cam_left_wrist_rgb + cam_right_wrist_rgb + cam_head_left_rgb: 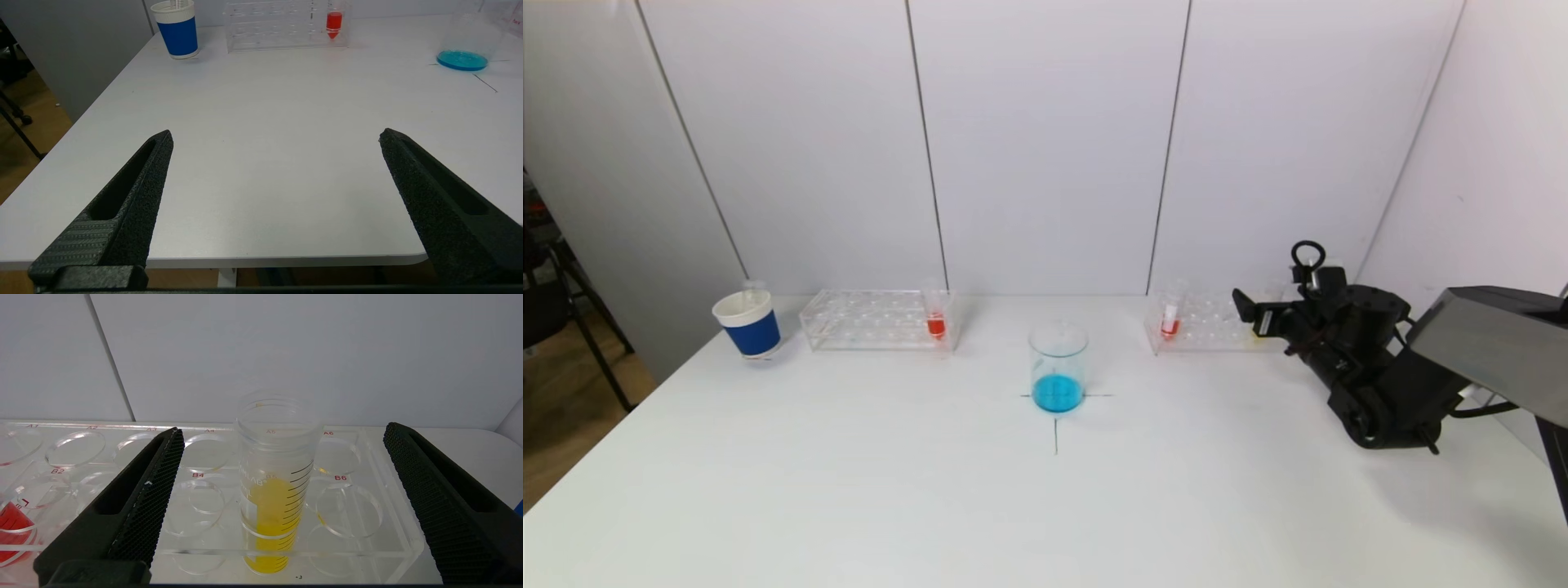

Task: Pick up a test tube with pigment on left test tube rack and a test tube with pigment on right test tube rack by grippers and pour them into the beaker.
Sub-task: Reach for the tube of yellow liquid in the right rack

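My right gripper grabs the yellow tube just below its threaded rim next, to pour, as that part of the tube stands above the rack holding the tube's lower end.
The glass beaker holds blue liquid at the table's centre. The left clear rack holds a tube of red pigment at its right end. The right clear rack holds a red tube. In the right wrist view a yellow tube stands in hole B5 of the right rack. My right gripper is at that rack's right part. It is open, and its fingers stand apart on both sides of the yellow tube. My left gripper is open and empty above the table's near edge.
A blue and white paper cup stands left of the left rack; it also shows in the left wrist view. That view also shows the left rack, its red tube and the beaker. White walls stand close behind the racks.
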You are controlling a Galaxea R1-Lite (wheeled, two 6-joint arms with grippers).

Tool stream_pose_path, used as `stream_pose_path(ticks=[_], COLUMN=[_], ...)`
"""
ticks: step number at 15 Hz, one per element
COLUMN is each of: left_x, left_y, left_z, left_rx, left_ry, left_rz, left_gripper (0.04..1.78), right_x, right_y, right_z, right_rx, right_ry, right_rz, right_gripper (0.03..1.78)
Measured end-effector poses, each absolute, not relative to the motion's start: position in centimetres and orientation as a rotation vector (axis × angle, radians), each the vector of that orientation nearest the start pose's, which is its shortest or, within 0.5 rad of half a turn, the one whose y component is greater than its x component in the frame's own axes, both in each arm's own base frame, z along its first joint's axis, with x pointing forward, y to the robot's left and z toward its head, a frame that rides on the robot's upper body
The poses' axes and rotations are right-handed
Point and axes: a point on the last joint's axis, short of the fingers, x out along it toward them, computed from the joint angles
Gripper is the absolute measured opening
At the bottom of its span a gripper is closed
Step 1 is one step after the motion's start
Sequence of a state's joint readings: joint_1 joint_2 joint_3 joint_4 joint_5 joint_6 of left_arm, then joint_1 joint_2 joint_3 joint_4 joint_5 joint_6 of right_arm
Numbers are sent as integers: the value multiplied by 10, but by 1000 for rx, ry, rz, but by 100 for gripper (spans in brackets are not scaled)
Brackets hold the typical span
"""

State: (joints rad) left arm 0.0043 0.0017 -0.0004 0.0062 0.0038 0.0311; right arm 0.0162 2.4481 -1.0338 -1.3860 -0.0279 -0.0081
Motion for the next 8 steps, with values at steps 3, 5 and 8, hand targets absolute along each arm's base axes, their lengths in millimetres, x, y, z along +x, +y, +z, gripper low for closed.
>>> stream_pose_path(ticks=[3, 5, 8], left_x=[-23, -23, -23], left_y=[0, 0, 0], left_z=[75, 75, 75], left_rx=[31, 30, 30], left_ry=[8, 8, 8], left_rz=[8, 8, 8], left_gripper=[176, 176, 176], right_x=[435, 435, 435], right_y=[7, 7, 7], right_z=[28, 27, 27], right_rx=[-9, -9, -10], right_ry=[29, 29, 30], right_rz=[-11, -11, -11], right_gripper=[177, 177, 160])
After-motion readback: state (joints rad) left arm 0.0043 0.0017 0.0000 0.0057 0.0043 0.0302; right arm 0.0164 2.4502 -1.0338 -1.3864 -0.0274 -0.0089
